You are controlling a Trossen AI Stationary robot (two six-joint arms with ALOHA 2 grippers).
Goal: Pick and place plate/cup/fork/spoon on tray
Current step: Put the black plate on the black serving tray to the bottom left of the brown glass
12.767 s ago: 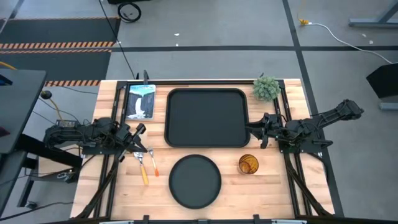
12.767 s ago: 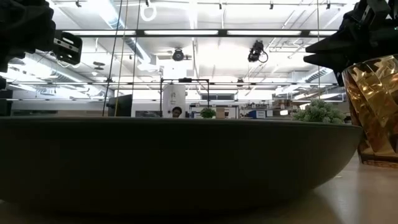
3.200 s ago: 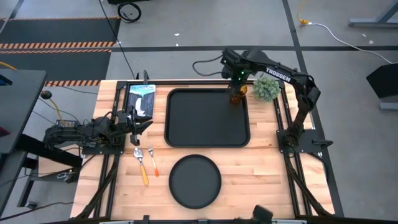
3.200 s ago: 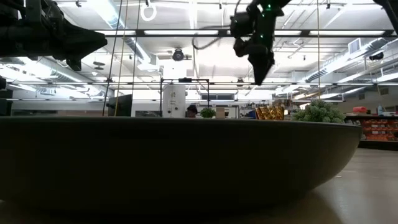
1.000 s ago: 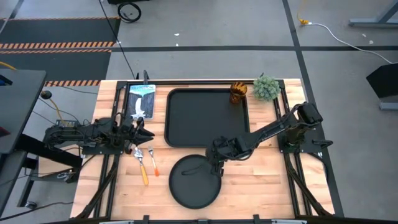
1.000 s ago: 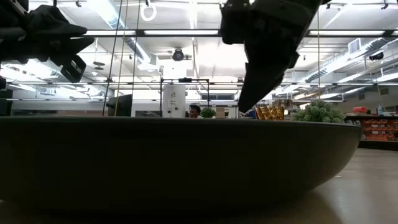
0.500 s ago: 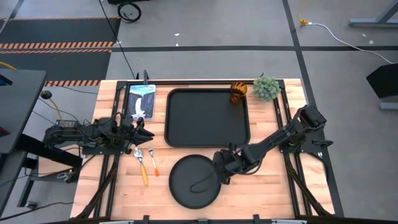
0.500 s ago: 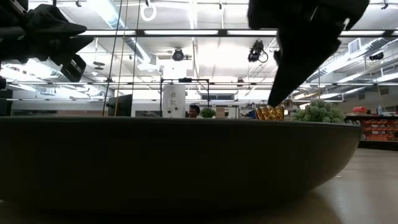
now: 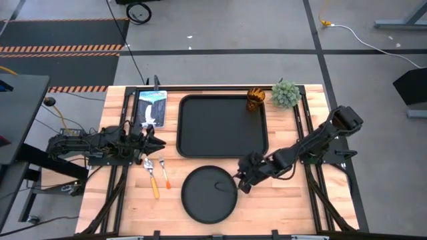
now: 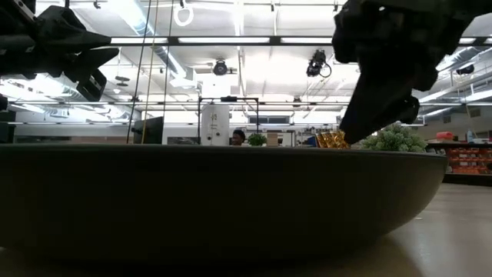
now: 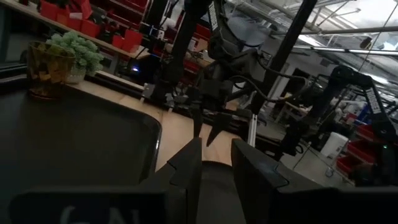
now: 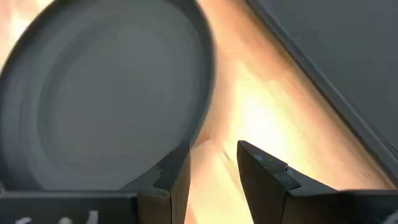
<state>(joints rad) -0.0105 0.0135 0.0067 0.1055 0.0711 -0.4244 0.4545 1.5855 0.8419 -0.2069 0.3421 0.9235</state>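
The right gripper grabs the round black plate by its rim (image 9: 235,181) next. Then the right gripper sets the plate on the black tray (image 9: 222,127).
The round black plate (image 9: 209,193) lies flat on the wood near the front edge. It fills the low view (image 10: 231,200). The black tray (image 9: 222,127) lies behind it. The amber cup (image 9: 256,99) stands in the tray's far right corner. The spoon (image 9: 149,167) and the fork (image 9: 163,168) lie side by side left of the plate. My right gripper (image 9: 241,183) is open at the plate's right rim (image 12: 202,112), one finger over the rim and one over the wood. My left gripper (image 9: 153,137) is a little open and empty, left of the tray. My right gripper is open at the plate's right rim (image 12: 198,134), coming slanting down from the table's right side. I cannot tell whether a finger (image 12: 176,171) touches the rim.
A small green potted plant (image 9: 285,94) stands at the far right, beside the tray. A flat printed card (image 9: 150,108) lies at the far left. Bare wood shows to the right of the plate and in front of the tray.
My right gripper has gone from the tray's right edge down to the plate's right rim. The cup was already in the tray's far right corner, and is still there. The plate, fork and spoon lie as before.
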